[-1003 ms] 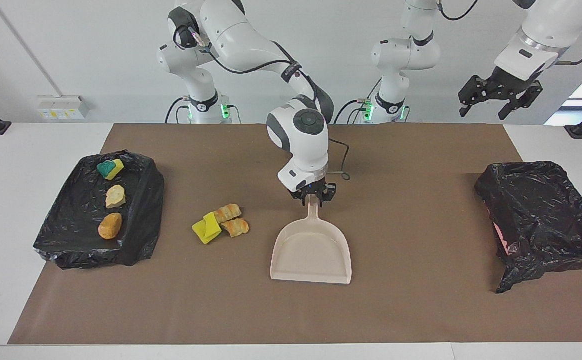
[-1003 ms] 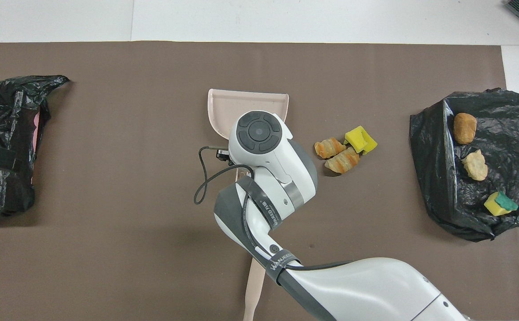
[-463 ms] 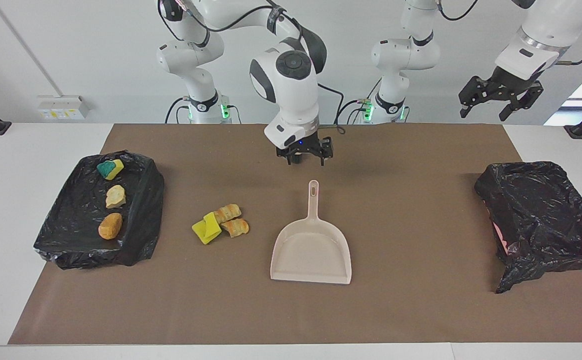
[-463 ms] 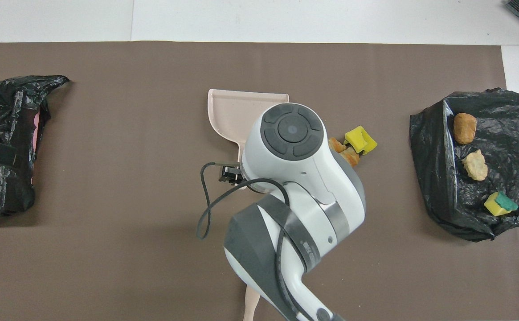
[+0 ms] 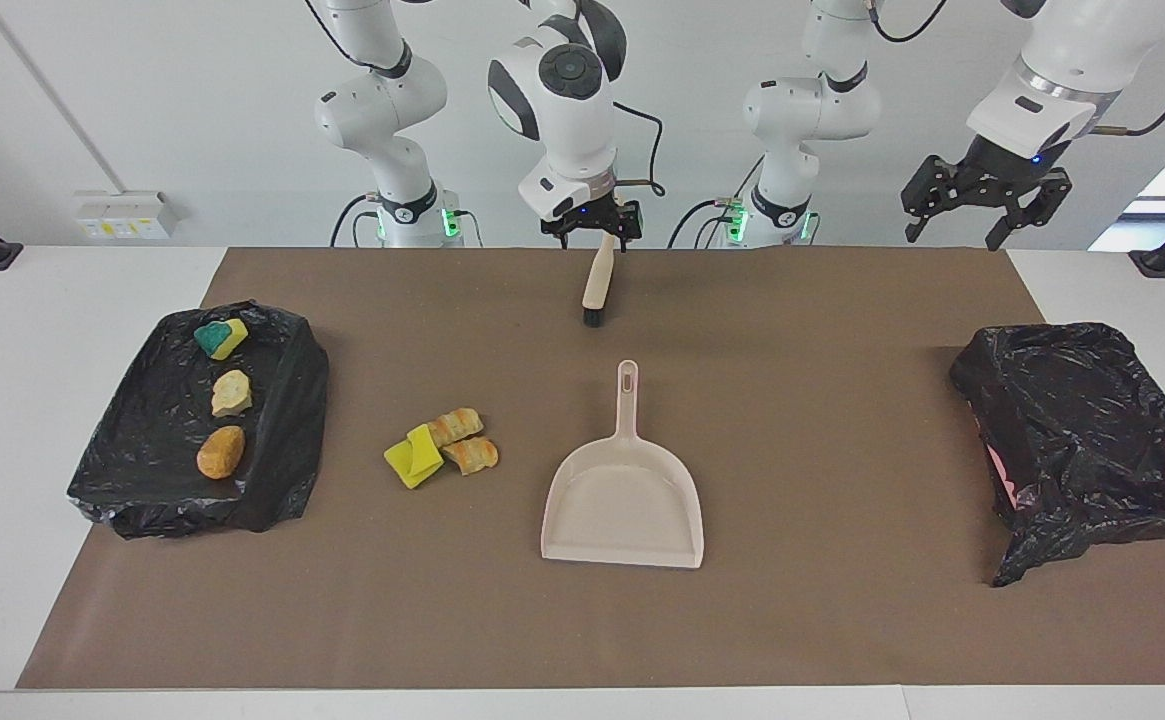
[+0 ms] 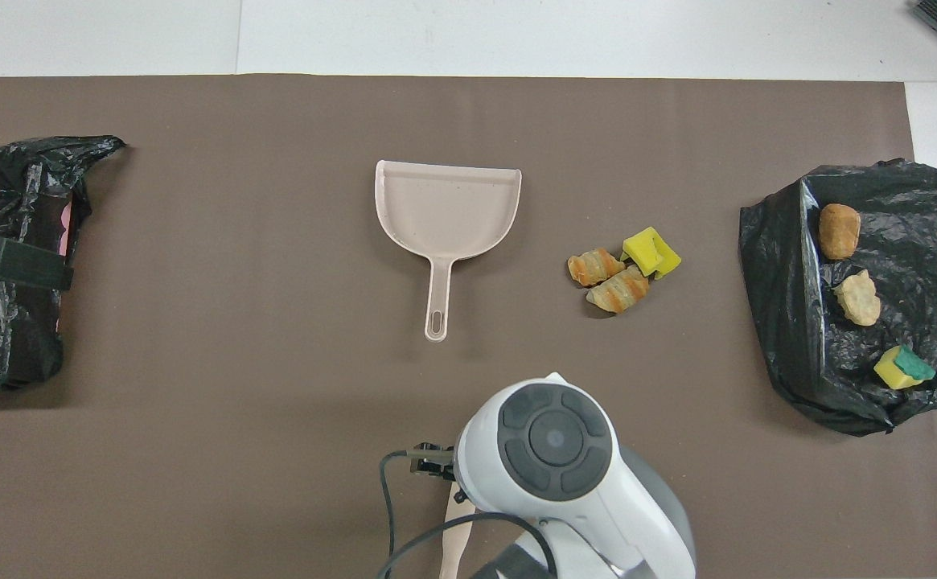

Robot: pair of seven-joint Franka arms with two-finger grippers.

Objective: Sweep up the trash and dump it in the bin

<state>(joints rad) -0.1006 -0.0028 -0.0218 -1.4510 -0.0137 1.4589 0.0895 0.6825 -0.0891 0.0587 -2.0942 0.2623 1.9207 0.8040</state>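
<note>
The dustpan's broad scoop is too wide for my fingers, so my left gripper should grab its narrow handle (image 6: 437, 301) next.
Three trash pieces (image 5: 440, 445) (image 6: 625, 269), a yellow sponge and two orange-brown chunks, lie together on the brown mat beside the beige dustpan (image 5: 622, 490) (image 6: 445, 209), toward the right arm's end. Three more trash pieces (image 5: 222, 390) (image 6: 858, 297) lie in a black-lined tray (image 5: 142, 470) (image 6: 782, 322). The bin (image 5: 1082, 430) (image 6: 2, 193), lined with a black bag, stands at the left arm's end. My right gripper (image 5: 592, 232) hangs open over the handle end of the brush (image 5: 597, 290) (image 6: 452, 547). My left gripper (image 5: 977, 215) waits open, high over the bin's end.
The brown mat (image 5: 842, 600) covers most of the white table. The brush lies near the robots' edge of the mat, nearer to them than the dustpan's handle. A cable (image 6: 388, 515) loops off the right wrist.
My right gripper opened and let go of the dustpan handle, rose and drew back toward the robots to hang over the brush. The dustpan stays flat on the mat. The left gripper barely shifted.
</note>
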